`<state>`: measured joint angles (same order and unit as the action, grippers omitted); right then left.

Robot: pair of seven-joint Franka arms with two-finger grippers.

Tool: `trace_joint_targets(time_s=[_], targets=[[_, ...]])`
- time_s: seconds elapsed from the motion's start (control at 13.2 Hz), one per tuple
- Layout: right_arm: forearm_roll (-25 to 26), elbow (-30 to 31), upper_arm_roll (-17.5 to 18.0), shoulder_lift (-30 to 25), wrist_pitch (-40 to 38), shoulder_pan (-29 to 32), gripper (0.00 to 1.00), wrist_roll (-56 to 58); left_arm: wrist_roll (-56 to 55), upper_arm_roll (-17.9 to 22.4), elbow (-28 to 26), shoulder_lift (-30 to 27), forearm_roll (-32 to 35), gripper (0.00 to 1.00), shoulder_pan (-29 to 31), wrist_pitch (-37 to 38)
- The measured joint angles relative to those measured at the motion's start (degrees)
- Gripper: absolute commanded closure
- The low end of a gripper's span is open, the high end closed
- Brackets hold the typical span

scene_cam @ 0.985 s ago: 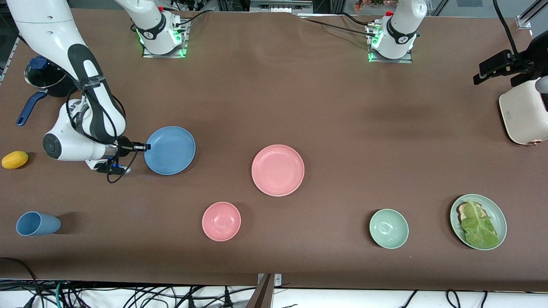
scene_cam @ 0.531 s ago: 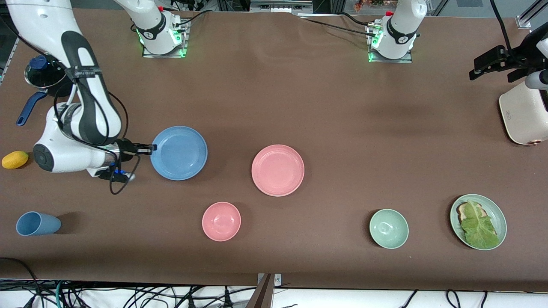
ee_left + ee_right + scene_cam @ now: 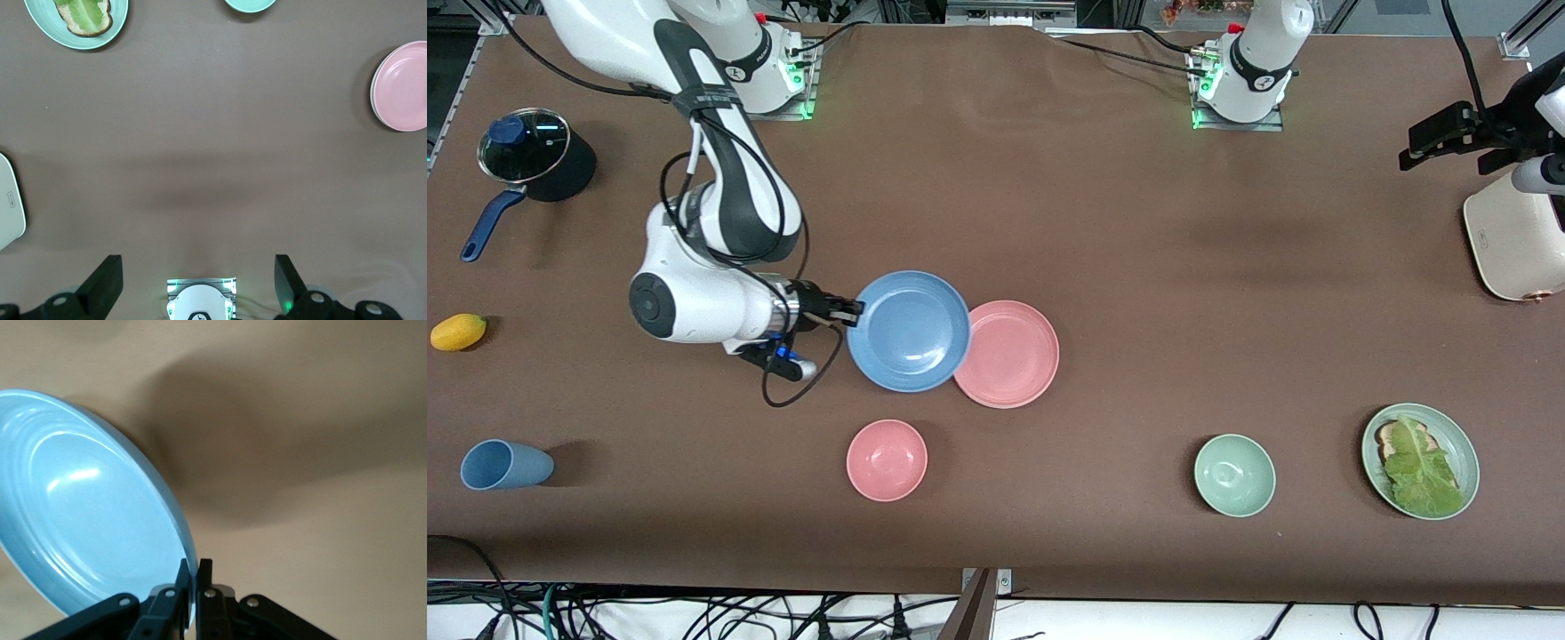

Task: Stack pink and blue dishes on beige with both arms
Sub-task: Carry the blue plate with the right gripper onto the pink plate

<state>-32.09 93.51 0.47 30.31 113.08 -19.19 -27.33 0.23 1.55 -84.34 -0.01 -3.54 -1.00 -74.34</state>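
The blue plate's base still hangs beside the pink plate's rim, so my right gripper should keep hold of the blue plate until it sits inside the pink plate. I should move my right gripper about 13 cm across, over the pink plate, and lower it about 11 cm first, then let go.
My right gripper (image 3: 854,311) is shut on the rim of the blue plate (image 3: 907,331) and holds it up off the table, slightly tilted. The right wrist view shows the two fingers pinching that rim at my right gripper (image 3: 193,567), with the blue plate (image 3: 87,513) beside them. From the front, the blue plate's edge overlaps the rim of the pink plate (image 3: 1014,356), which lies flat mid-table. The pink plate (image 3: 403,87) also shows in the left wrist view. My left gripper (image 3: 1436,142) waits open and empty, high over the left arm's end of the table (image 3: 197,261). No beige plate is in view.
Nearer the camera stand a pink bowl (image 3: 887,460), a pale green bowl (image 3: 1234,475), a green plate of toast and lettuce (image 3: 1420,460) and a blue cup (image 3: 503,465). A lidded pot (image 3: 534,160) and a yellow fruit (image 3: 458,332) sit at the right arm's end, a white appliance (image 3: 1516,240) under the left gripper.
The right arm has carried the blue plate along the table toward the pink plate, until their edges overlap. The left gripper has hardly moved.
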Motion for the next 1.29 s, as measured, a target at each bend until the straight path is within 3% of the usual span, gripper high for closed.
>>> trace_joint_targets(time_s=[0.15, 0.53, 1.29], targets=[[-3.6, 0.0, 0.1, 1.6, 5.6, -2.2, 1.00, -2.0, 0.0, 0.0, 0.0, 0.0, 0.0, 0.00, 0.0, 0.0], [-4.5, -0.9, 0.2, 7.1, 18.8, -9.5, 1.00, -3.8, 0.0, 0.0, 0.0, 0.0, 0.0, 0.00, 0.0, 0.0], [-4.4, -1.3, 0.0, 10.2, 21.9, -13.6, 1.00, -4.0, 0.0, 0.0, 0.0, 0.1, 0.0, 0.00, 0.0, 0.0]])
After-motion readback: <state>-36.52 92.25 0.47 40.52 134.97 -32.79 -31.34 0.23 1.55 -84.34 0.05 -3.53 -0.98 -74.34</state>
